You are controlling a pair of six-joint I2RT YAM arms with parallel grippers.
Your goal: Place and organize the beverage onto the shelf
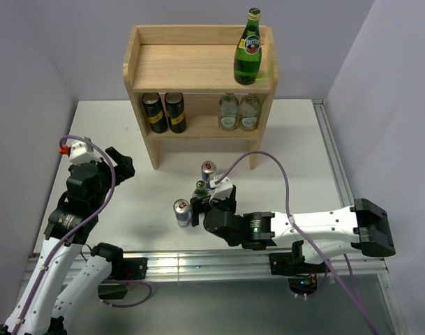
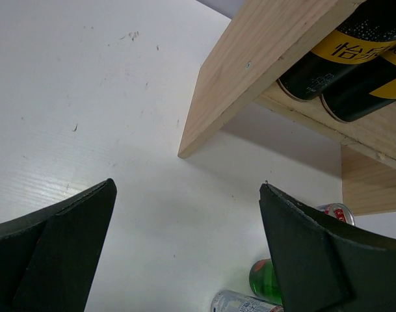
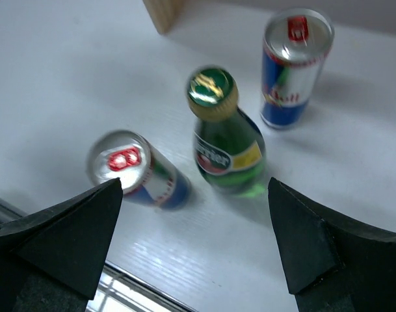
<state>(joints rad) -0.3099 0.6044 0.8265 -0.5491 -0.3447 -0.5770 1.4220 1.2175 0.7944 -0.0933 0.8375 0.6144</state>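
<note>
The green glass bottle on the table should next be held in my right gripper by its wide labelled body (image 3: 230,159), so the bottle's base stays free to rest on the shelf.
The wooden shelf (image 1: 198,66) stands at the back. One green bottle (image 1: 248,50) stands on its top tier at the right. Two black-and-gold cans (image 1: 164,112) stand on the lower tier at the left. On the table stand a second green bottle (image 1: 199,190) and two blue-and-silver cans (image 1: 208,172) (image 1: 182,212). My right gripper (image 1: 204,204) is open just in front of this bottle. In the right wrist view the bottle (image 3: 227,140) stands ahead of the gripper (image 3: 194,240), between the cans (image 3: 136,169) (image 3: 298,65). My left gripper (image 1: 123,165) (image 2: 188,240) is open and empty, left of the shelf's leg (image 2: 250,71).
Two pale clear bottles (image 1: 239,112) stand on the lower tier at the right. The black-and-gold cans (image 2: 344,52) show in the left wrist view. A metal rail (image 1: 198,262) runs along the table's near edge. Grey walls close in the back and sides.
</note>
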